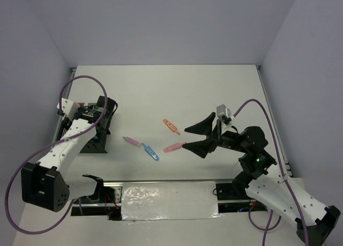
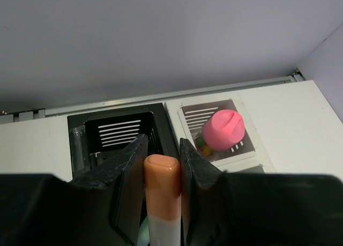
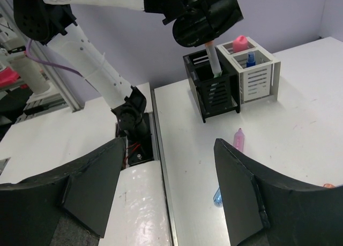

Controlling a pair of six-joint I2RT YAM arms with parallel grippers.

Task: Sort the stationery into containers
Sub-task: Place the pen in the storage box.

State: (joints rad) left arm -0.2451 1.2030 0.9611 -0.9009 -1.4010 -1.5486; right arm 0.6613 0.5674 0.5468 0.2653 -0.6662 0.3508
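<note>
The orange-capped pen is upright and its white body reaches inside the black section's sides. The pen would land, so it is time for my left gripper to open now.
My left gripper is shut on an orange-capped pen with a white body. It holds the pen upright over a black compartment of the containers. The white compartment beside it holds a pink-capped item. In the right wrist view the pen's body reaches down into the black compartment. My right gripper hangs open and empty over the table's middle. Loose stationery lies there: a pink pen, a blue pen, an orange pen and another pink pen.
The organizer stands at the table's left edge under the left arm. A blue-capped bottle stands in a white compartment. A shiny foil-covered plate lies between the arm bases. Grey walls close in the table on three sides.
</note>
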